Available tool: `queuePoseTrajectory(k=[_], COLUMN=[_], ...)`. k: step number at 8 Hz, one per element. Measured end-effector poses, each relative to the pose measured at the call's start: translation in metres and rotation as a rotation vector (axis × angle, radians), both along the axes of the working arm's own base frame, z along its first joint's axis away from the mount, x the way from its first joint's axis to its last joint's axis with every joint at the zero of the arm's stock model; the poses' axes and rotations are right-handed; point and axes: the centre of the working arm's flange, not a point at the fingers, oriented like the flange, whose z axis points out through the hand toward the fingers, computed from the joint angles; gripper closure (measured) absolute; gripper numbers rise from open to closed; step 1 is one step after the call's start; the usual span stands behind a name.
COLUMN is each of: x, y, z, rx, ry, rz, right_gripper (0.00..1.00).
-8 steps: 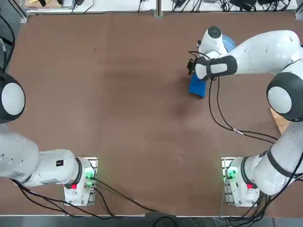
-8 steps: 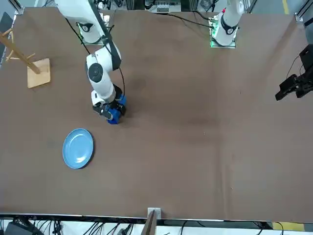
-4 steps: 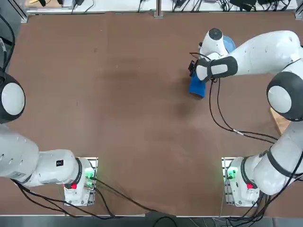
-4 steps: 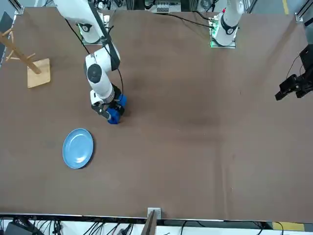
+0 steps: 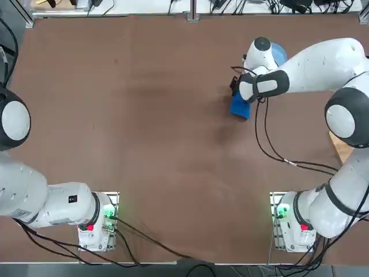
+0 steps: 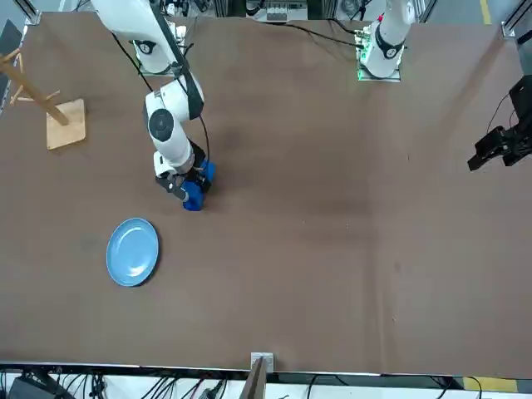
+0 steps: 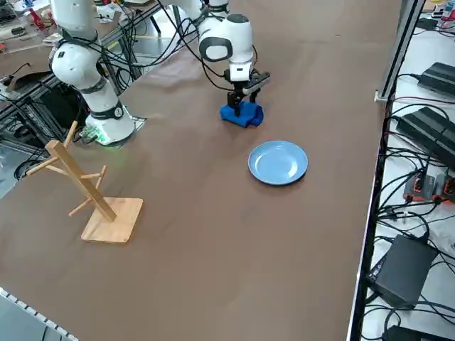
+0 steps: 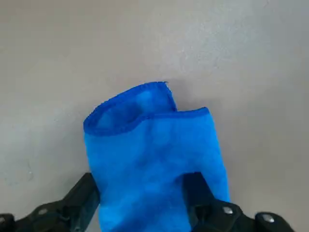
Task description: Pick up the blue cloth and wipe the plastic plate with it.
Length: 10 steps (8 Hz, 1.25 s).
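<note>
My right gripper must next grab the blue cloth by its bunched middle (image 8: 145, 193) to wipe the plastic plate.
The blue cloth (image 5: 239, 108) (image 6: 194, 197) (image 7: 242, 114) lies bunched on the brown table, its folded edge showing in the right wrist view (image 8: 154, 145). My right gripper (image 5: 237, 88) (image 6: 184, 184) (image 7: 243, 94) (image 8: 142, 188) stands straight over it, open. In the right wrist view, one black finger (image 8: 82, 193) is at the left edge of the fabric and the other is over it, without pinching it. The plastic plate (image 6: 133, 252) (image 7: 278, 162) is pale blue and round. It lies flat a short way beyond the cloth, apart from it, and the arm mostly hides it in the top view (image 5: 279, 53).
A wooden rack (image 6: 51, 112) (image 7: 89, 188) on a square base stands toward the robot's right side of the table, nearer the arm's base. Cables and boxes (image 7: 419, 142) lie off the far table edge.
The right gripper has shifted slightly over the cloth and now covers a little more of it from overhead. Its fingers stay open. The cloth and the plate have not moved.
</note>
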Motion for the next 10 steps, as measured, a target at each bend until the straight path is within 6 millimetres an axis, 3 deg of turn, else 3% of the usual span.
queuePoseTrajectory(k=[5, 6, 7, 10], x=[-0.01, -0.01, -0.009, -0.007], y=[-0.005, -0.006, -0.005, -0.006], z=[-0.016, -0.016, -0.015, -0.008], rx=[0.009, 0.009, 0.009, 0.009], ry=[-0.026, -0.029, -0.03, -0.033], rz=[0.007, 0.022, 0.039, 0.043], right_gripper=[0.02, 0.13, 0.16, 0.74])
